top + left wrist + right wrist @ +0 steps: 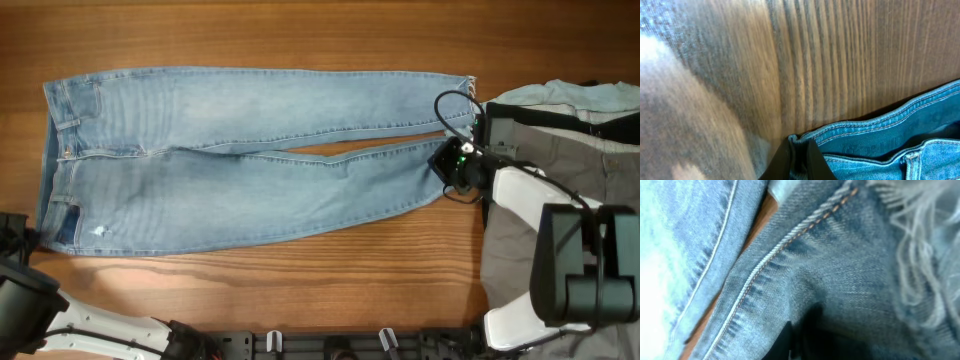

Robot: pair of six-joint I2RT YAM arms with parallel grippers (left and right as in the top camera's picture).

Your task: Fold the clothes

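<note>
The near leg of the jeans needs to be folded over the far leg. My right gripper already holds the near leg, at its hem end.
The light blue jeans (240, 160) lie flat on the wooden table, waist at the left and frayed leg hems at the right. My left gripper (22, 238) is at the near left corner of the waist. In the left wrist view its dark fingers (800, 161) are shut on the corner of the waistband (875, 135). My right gripper (456, 166) is at the hem end of the near leg. In the right wrist view the denim (805, 270) fills the frame and folds over a dark finger (787, 340). Frayed threads (920, 255) hang at the right.
Grey trousers (545, 140) and a pale blue shirt (575, 95) lie piled at the right edge, partly under my right arm. Bare wood (300, 280) shows in front of the jeans, and also beyond them.
</note>
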